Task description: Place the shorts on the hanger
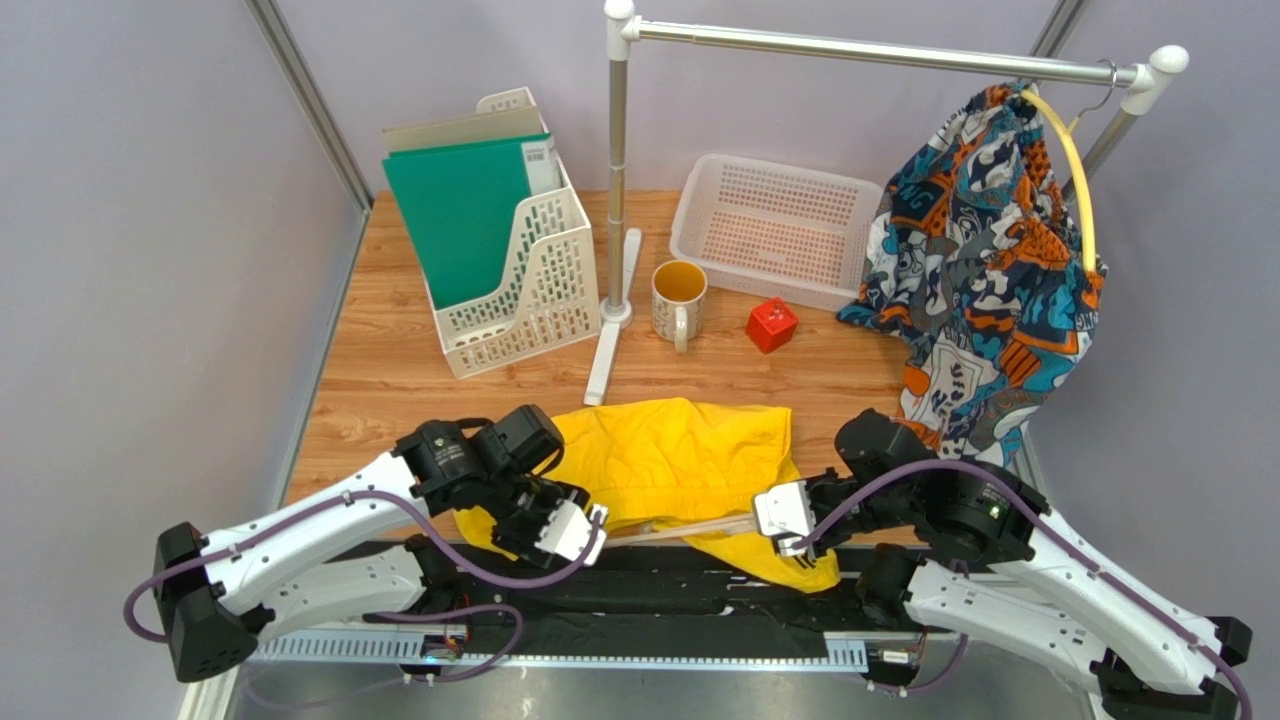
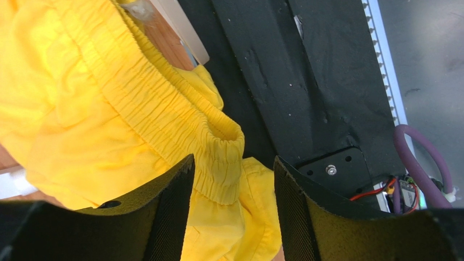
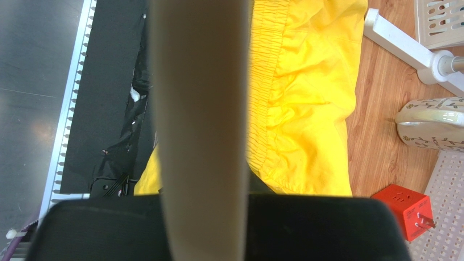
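Note:
I should grab the yellow shorts (image 1: 679,455) with my left gripper next, by the folded end of the elastic waistband. That leaves the opening free for the hanger.
The yellow shorts (image 1: 679,455) lie crumpled on the wooden table near the front edge, partly over the black mat. The beige hanger (image 1: 684,528) lies across their near side between both grippers. My left gripper (image 1: 579,528) is open, and in the left wrist view (image 2: 234,185) the elastic waistband (image 2: 163,103) runs between its fingers (image 2: 166,212). One end of the hanger (image 2: 177,27) shows beyond the waistband. My right gripper (image 1: 789,521) is shut on the hanger's thick arm (image 3: 199,109), which fills the right wrist view beside the shorts (image 3: 305,109). Drawstring and logo are hidden.
A clothes rack (image 1: 887,53) stands at the back, its post and foot (image 1: 613,323) just behind the shorts. A patterned garment (image 1: 984,270) hangs at its right end. A mug (image 1: 678,300), red cube (image 1: 771,323), white basket (image 1: 774,225) and file holder (image 1: 504,248) stand behind.

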`<state>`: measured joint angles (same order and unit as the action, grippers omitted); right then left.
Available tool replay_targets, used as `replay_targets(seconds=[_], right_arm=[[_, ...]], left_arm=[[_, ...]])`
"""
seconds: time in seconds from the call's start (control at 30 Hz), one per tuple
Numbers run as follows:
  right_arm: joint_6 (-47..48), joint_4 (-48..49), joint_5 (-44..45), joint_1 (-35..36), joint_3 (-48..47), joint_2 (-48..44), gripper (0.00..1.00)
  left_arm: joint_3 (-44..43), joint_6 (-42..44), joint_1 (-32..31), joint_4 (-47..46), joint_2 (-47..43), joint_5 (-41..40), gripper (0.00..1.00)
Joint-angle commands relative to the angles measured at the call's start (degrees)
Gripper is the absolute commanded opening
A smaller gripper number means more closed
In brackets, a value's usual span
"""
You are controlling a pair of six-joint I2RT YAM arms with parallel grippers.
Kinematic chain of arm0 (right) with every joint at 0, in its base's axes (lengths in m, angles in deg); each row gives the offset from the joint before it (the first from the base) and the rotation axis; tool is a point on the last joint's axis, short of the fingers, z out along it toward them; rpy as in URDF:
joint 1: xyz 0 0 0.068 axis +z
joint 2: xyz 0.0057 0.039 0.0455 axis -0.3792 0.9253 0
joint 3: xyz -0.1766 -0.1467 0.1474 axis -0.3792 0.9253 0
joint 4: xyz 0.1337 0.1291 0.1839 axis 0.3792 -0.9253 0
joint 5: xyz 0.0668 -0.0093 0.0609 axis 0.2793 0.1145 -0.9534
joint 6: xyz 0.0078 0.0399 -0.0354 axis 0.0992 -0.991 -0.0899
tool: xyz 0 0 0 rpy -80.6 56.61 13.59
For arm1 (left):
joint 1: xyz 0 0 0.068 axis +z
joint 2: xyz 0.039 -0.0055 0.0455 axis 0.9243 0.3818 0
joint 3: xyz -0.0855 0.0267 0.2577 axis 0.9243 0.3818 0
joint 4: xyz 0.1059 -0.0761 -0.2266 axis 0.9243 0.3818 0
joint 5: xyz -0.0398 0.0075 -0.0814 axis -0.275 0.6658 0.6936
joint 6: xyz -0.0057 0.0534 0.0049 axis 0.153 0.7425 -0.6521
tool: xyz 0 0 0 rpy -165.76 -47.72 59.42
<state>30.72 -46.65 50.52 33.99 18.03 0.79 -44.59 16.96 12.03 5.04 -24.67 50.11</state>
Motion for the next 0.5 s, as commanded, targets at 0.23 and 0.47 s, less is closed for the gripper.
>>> replay_targets(seconds=[0.23,0.47], right_arm=[[-0.4,4.5,1.8,1.1,0.4,-0.6,0.00],[0.5,6.5,1.9,1.4,1.2,-1.8,0.00]], left_arm=[[-3.5,-1.5,1.0,-4.2,5.0,-1.8,0.13],[-7.2,-6.0,6.4,-3.0,-0.1,0.8,0.00]])
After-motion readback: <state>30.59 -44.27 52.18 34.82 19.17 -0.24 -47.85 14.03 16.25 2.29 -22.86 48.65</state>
